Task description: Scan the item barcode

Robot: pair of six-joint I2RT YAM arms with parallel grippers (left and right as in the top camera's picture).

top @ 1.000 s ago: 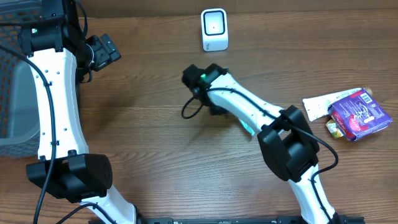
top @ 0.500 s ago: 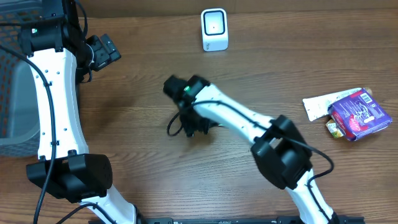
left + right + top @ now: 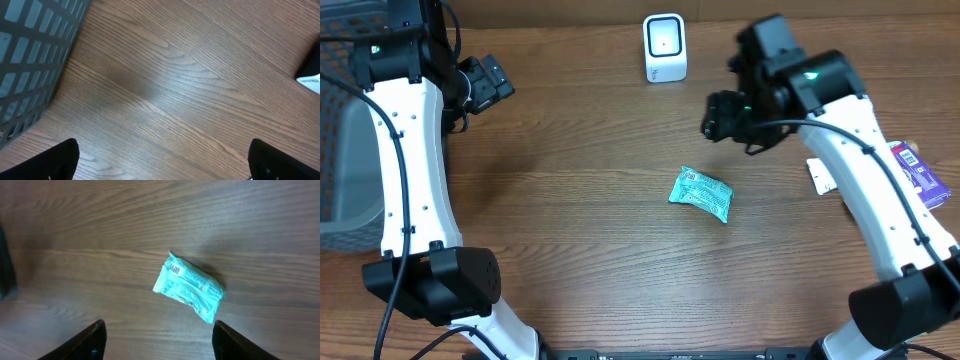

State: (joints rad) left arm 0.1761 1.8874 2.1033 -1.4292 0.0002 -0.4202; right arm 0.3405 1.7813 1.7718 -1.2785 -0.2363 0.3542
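Next, my right gripper takes hold of the teal packet by its end [image 3: 212, 300] opposite the small barcode, which leaves the barcode [image 3: 174, 269] uncovered to scan.
The item is a teal packet [image 3: 700, 194] lying flat on the wooden table near its middle. In the right wrist view the teal packet [image 3: 189, 286] shows a small barcode [image 3: 174, 269] at its upper left corner. A white scanner [image 3: 665, 47] stands at the back centre. My right gripper [image 3: 720, 115] hangs above the table behind and to the right of the packet. The right gripper [image 3: 159, 342] is open and holds nothing, with the packet lying apart from its fingers. My left gripper [image 3: 490, 80] is at the back left, and the left gripper [image 3: 162, 160] is wide open over bare wood.
A grey mesh basket [image 3: 340, 150] stands at the left edge, and its wall [image 3: 30, 50] fills the left wrist view's corner. A purple packet [image 3: 920, 178] and a white packet [image 3: 820, 176] lie at the right, partly hidden by the right arm.
The right gripper opened, holding nothing, and the teal packet still lies in the middle. The right arm rose and moved to the right. The left arm stayed still.
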